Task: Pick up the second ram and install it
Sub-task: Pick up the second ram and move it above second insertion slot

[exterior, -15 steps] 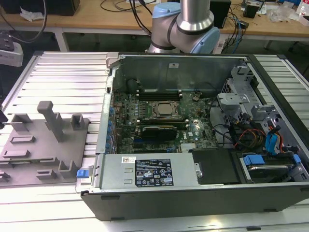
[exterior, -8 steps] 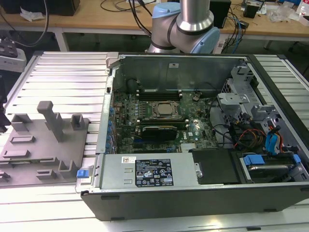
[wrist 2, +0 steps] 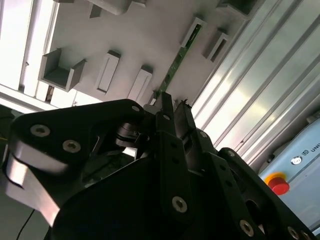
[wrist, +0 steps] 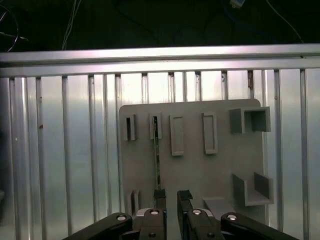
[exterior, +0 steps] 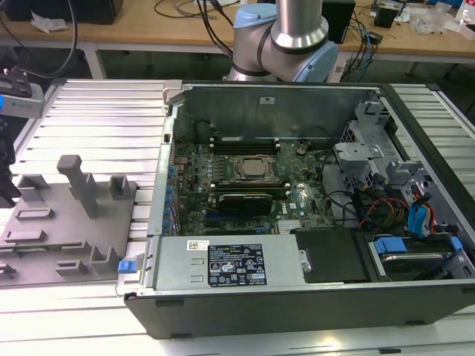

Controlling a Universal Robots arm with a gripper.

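My gripper grips the stick's middle by its flat sides next, since the stick's two ends (wrist: 159, 186) sit in the fixture slots (wrist: 155, 126).
The second ram (wrist: 157, 152) is a thin green stick standing on edge in a slot of the grey fixture plate (wrist: 220, 170). In the second wrist view the ram (wrist 2: 177, 62) runs away from the fingertips along the plate (wrist 2: 150, 35). My gripper (wrist: 171, 197) hovers above the plate at the stick's near end. Its two black fingers (wrist: 160, 196) stand apart with nothing between them, and the stick lines up with one finger rather than the gap. In the second wrist view the gripper (wrist 2: 174, 103) is still well above the stick's end.
The grey fixture (exterior: 44, 230) with its upright post (exterior: 78, 182) lies on the ribbed metal table (exterior: 104, 111) at the exterior view's left. Beside it stands the open computer case (exterior: 415, 148) with the motherboard and processor socket (exterior: 249, 168). Empty slots and brackets (wrist: 250, 120) dot the plate.
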